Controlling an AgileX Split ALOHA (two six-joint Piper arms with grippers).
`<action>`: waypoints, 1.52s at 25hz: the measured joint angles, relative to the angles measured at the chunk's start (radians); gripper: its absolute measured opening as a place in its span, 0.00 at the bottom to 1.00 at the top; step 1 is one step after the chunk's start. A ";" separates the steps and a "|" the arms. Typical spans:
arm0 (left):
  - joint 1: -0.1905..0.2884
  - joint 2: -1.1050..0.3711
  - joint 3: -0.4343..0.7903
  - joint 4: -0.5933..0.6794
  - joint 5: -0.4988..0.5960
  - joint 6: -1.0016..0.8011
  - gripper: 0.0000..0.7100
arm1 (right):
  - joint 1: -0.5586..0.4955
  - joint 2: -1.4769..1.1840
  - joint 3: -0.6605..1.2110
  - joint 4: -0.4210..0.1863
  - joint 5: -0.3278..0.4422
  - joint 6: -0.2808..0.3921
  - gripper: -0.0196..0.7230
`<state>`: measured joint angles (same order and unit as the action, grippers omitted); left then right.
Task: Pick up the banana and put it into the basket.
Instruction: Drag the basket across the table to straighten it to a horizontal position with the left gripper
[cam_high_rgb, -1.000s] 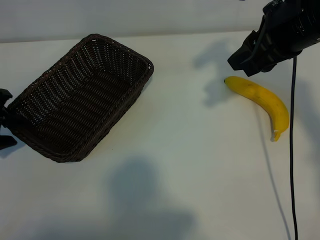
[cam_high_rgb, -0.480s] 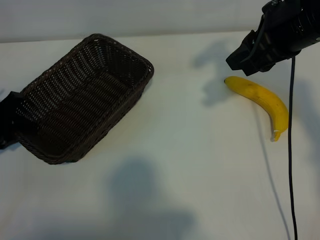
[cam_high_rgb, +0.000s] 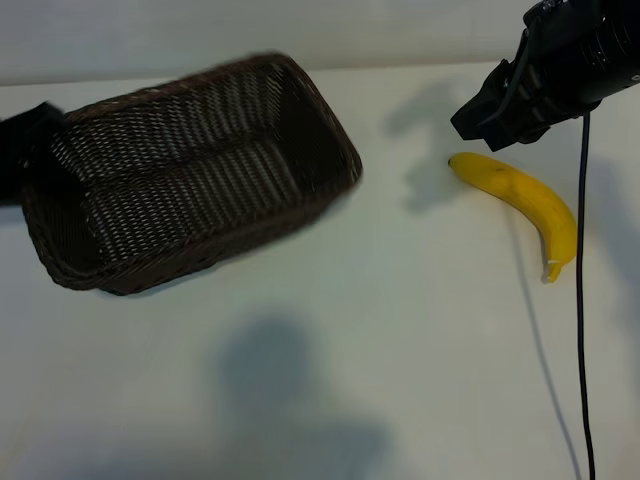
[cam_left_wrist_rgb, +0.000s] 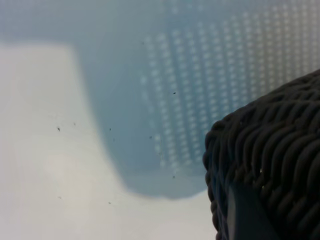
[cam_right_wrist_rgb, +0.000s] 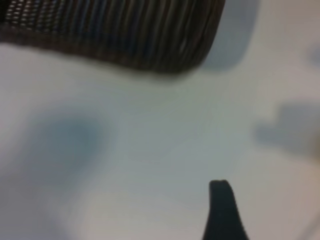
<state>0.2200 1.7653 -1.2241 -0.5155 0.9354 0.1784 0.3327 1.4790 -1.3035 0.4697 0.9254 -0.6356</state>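
Note:
The basket (cam_high_rgb: 170, 90) stays held in my left gripper for now; I should move it about 14 cm across toward the banana and lower it about 5 cm until it rests on the tabletop. Its woven shadow lies apart from it, so the basket hangs tipped above, and it's too early to let go.
The banana (cam_high_rgb: 520, 195) lies on the white table at the right, yellow and curved, with nothing touching it. My right gripper (cam_high_rgb: 478, 118) hangs open just above and behind the banana's blunt end; one dark finger (cam_right_wrist_rgb: 220, 207) shows over bare table. The dark brown wicker basket (cam_high_rgb: 170, 90) sits at the left, tipped and swung round. At the basket's left end, my left gripper (cam_high_rgb: 25, 150) is shut on the rim. In the left wrist view a finger (cam_left_wrist_rgb: 245, 215) presses against the braided rim of the basket (cam_left_wrist_rgb: 275, 150). The far end of the basket (cam_right_wrist_rgb: 125, 35) shows in the right wrist view.
A black cable (cam_high_rgb: 582, 300) hangs from the right arm and runs down past the banana's stem end. White table (cam_high_rgb: 400, 330) lies between basket and banana, crossed by soft shadows.
The left gripper has closed on the basket's left end and swung it clockwise, moving its far end to the right. The right gripper and banana have stayed put.

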 joint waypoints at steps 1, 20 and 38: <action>-0.031 0.020 -0.059 0.035 0.034 -0.015 0.45 | 0.000 0.000 0.000 0.000 0.000 0.000 0.66; -0.291 0.425 -0.517 0.089 0.177 0.011 0.44 | 0.000 0.000 0.000 0.000 0.000 0.000 0.66; -0.292 0.434 -0.518 0.057 0.181 -0.014 0.68 | 0.000 0.000 0.000 0.000 -0.034 0.000 0.66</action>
<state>-0.0716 2.1992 -1.7420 -0.4589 1.1164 0.1639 0.3327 1.4790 -1.3035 0.4701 0.8918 -0.6356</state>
